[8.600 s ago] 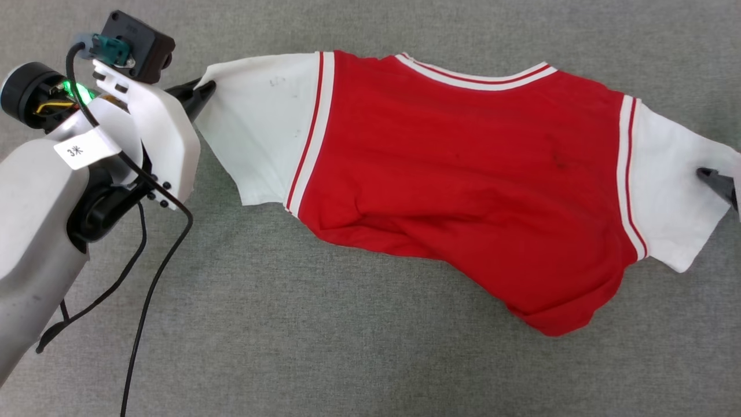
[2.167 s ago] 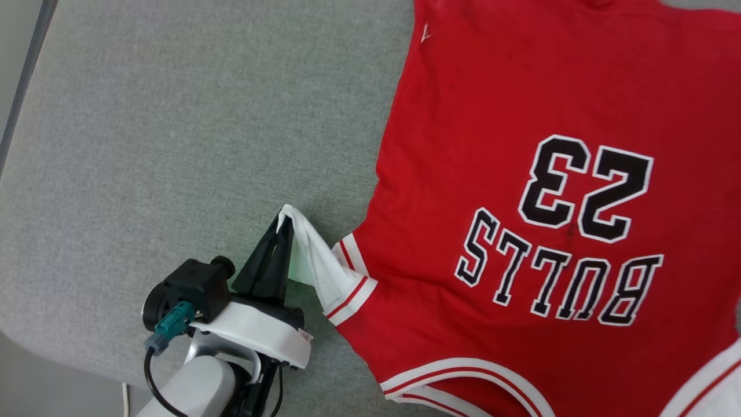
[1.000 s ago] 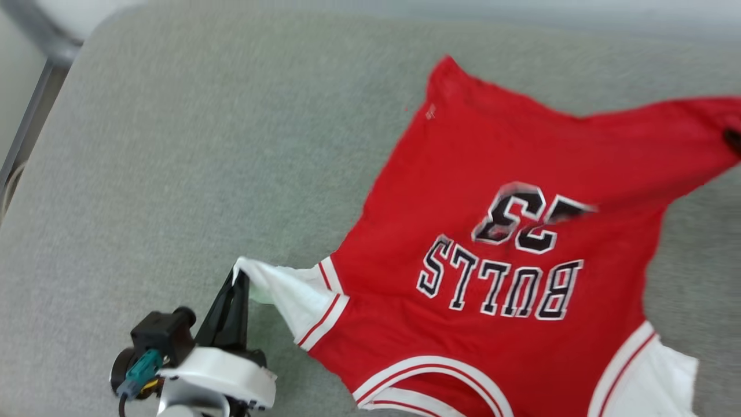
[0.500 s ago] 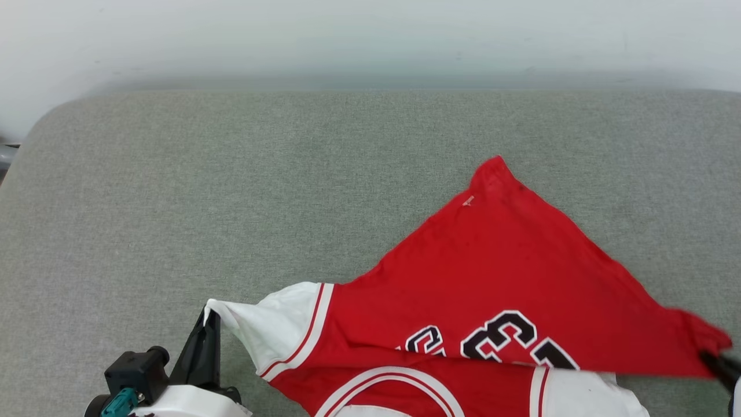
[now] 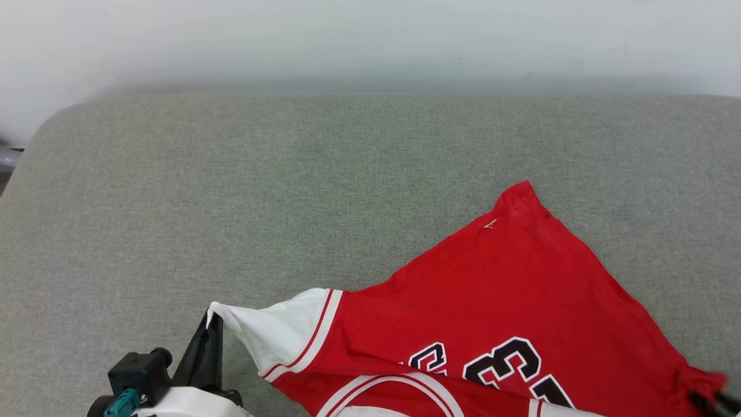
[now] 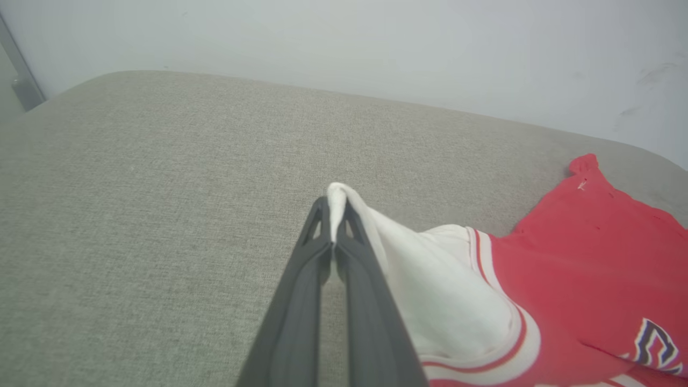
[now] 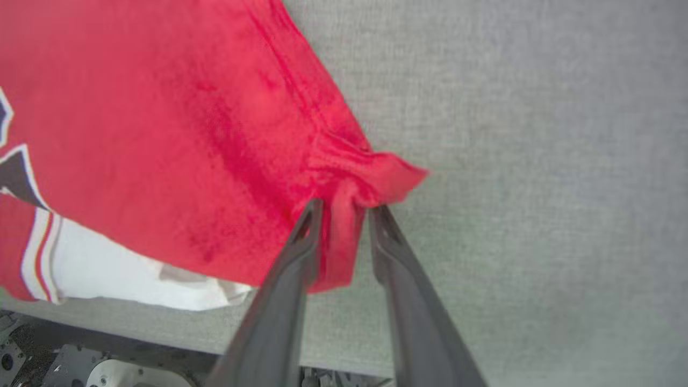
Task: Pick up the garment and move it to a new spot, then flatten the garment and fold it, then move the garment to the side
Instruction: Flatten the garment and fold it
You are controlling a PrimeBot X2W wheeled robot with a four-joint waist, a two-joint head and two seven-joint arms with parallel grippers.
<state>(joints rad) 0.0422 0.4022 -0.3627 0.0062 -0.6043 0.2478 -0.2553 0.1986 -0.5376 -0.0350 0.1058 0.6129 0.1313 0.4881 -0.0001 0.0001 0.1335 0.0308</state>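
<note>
The garment needs to be picked up next by its red hem corner (image 5: 698, 382) (image 7: 345, 193) with my right gripper, so that I can move the garment to a new spot and flatten it.
The garment (image 5: 509, 289), a red jersey with white sleeves, lies folded at the near right of the grey pad, black numerals partly showing. My left gripper (image 5: 213, 315) is shut on the tip of the white sleeve (image 5: 278, 330), holding it raised off the pad; the left wrist view shows the left gripper (image 6: 334, 201) pinching that white sleeve (image 6: 441, 290). My right gripper (image 7: 344, 207) stands slightly open, its fingers either side of the bunched red hem corner (image 7: 371, 172), which lies loosely between them. The jersey body (image 7: 161, 107) spreads left of the fingers.
The grey padded surface (image 5: 289, 191) stretches bare to the left and far side and ends at a pale wall (image 5: 370, 40). Its left corner is rounded, with a metal frame (image 5: 8, 159) beside it. The pad's near edge and robot base parts (image 7: 80, 365) show below the garment.
The head camera has tilted up. My right gripper carried the red hem corner toward the near right, folding the body over the lettering, and its fingers have just parted. The left grip is unchanged.
</note>
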